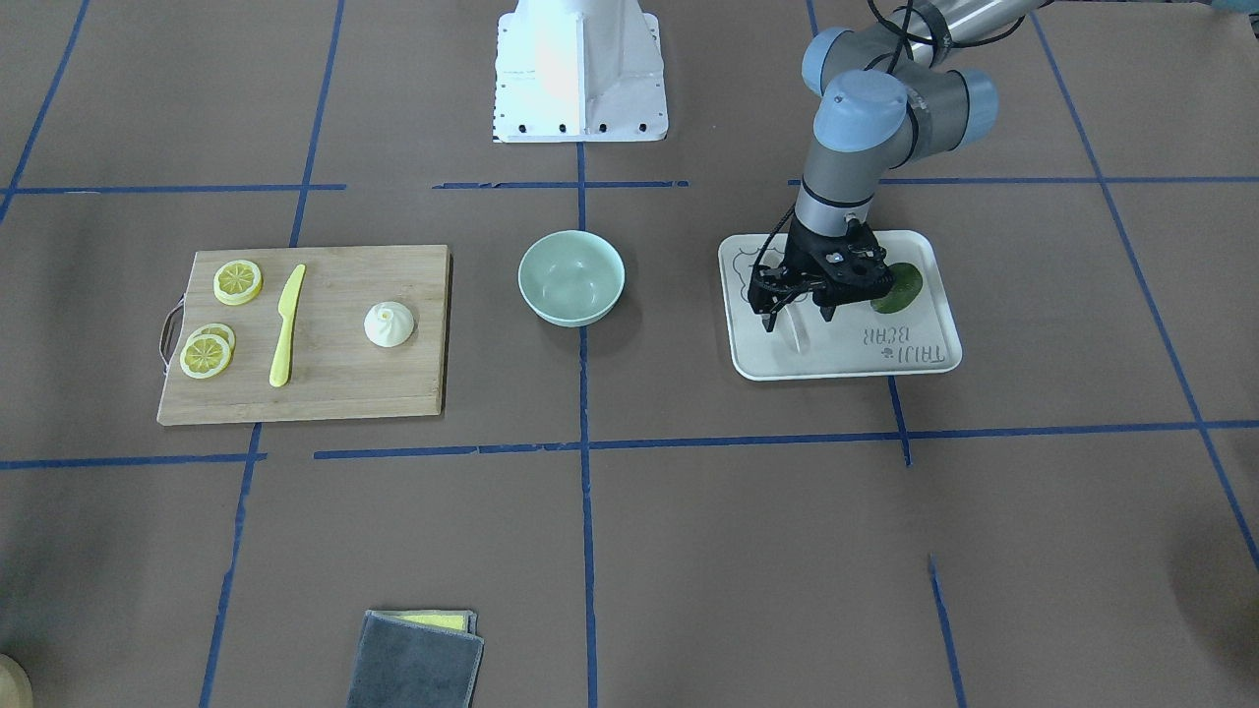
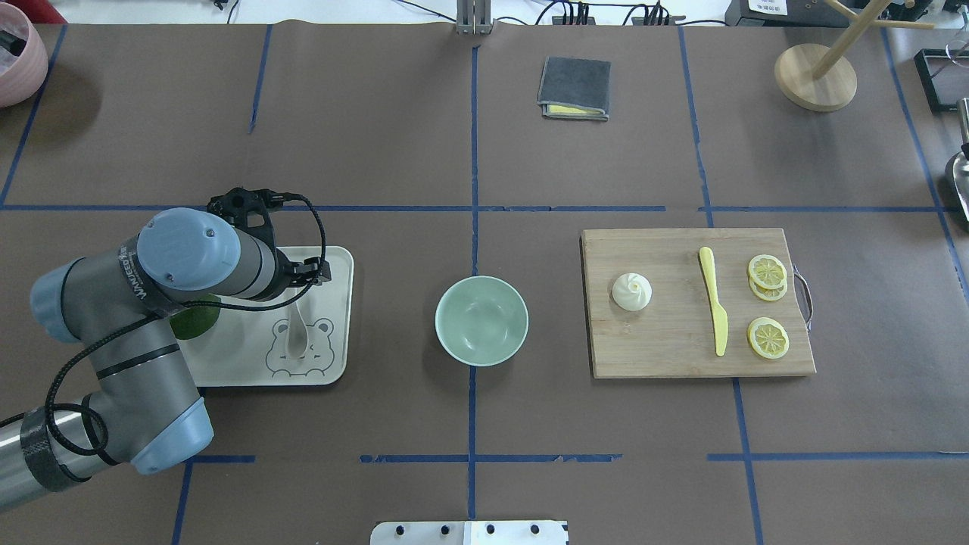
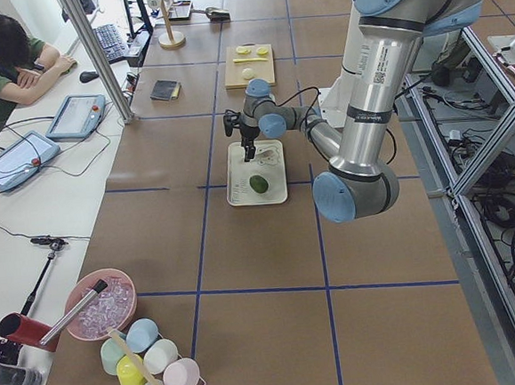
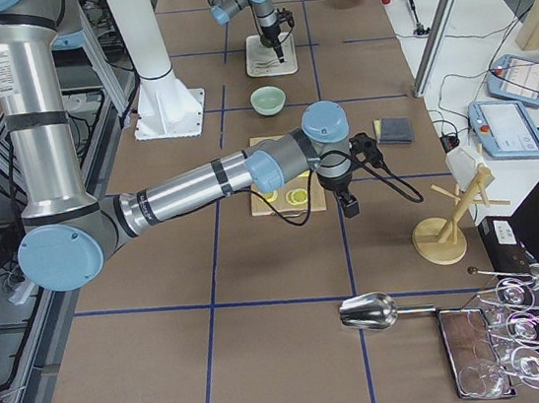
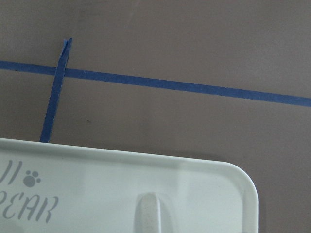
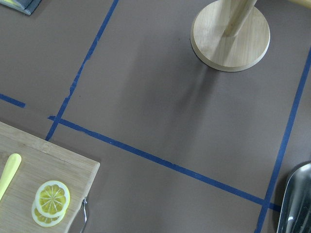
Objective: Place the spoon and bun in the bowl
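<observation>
My left gripper is to put the off-white spoon in the bowl (image 1: 570, 313), so it should grab the spoon by its handle (image 1: 796, 334) next.
The off-white spoon (image 2: 295, 337) lies on the white bear tray (image 2: 227, 363) at the table's left. My left gripper (image 1: 797, 320) hangs low over the tray, open, its fingers either side of the spoon's handle (image 1: 799, 336). The handle's end shows in the left wrist view (image 5: 148, 213). The mint-green bowl (image 1: 570, 313) stands empty at the table's middle (image 2: 481, 320). The white bun (image 1: 389, 324) sits on the wooden cutting board (image 1: 334, 393), also seen from overhead (image 2: 631, 291). My right gripper (image 4: 350, 206) hovers beyond the board, open.
A dark green fruit (image 1: 903, 285) lies on the tray behind the left gripper. A yellow knife (image 1: 286, 324) and lemon slices (image 1: 238, 281) share the board. A grey cloth (image 2: 574, 87) and a wooden stand (image 2: 815, 76) are at the far side.
</observation>
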Available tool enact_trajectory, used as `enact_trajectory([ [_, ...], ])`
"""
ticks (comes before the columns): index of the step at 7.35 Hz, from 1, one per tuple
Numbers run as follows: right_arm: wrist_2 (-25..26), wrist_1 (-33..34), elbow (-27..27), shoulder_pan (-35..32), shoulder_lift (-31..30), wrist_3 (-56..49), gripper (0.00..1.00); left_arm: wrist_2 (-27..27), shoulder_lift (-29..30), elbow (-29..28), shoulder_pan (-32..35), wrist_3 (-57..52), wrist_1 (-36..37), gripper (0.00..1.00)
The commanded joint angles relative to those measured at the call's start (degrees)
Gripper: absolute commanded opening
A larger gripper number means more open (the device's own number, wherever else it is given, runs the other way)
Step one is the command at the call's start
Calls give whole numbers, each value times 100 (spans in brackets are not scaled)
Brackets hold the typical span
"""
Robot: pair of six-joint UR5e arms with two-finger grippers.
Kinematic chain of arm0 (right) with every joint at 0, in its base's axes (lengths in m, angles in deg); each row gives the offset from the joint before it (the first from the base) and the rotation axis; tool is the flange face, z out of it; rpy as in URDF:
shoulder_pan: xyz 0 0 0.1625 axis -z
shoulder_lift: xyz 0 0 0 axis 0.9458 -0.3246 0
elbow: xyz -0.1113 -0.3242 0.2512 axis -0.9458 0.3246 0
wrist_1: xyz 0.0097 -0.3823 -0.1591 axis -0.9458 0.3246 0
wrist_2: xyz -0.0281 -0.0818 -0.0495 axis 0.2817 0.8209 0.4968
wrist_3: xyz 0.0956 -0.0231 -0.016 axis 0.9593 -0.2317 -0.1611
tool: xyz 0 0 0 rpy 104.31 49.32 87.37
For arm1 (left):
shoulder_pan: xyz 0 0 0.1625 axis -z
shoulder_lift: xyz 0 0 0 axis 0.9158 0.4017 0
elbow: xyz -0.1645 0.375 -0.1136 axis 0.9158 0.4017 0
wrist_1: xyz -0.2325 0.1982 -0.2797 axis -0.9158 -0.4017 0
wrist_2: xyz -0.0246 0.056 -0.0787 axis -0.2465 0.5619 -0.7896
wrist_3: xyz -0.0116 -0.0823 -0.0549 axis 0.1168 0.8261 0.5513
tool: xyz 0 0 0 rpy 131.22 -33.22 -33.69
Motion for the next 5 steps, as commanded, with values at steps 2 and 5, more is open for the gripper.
enact_trajectory([
  [2, 0, 0, 2, 0, 0, 0, 100, 70, -4, -109, -114, 8, -16, 81],
  [5, 0, 0, 2, 0, 0, -9, 100, 70, -4, -100, -176, 17, -16, 56],
])
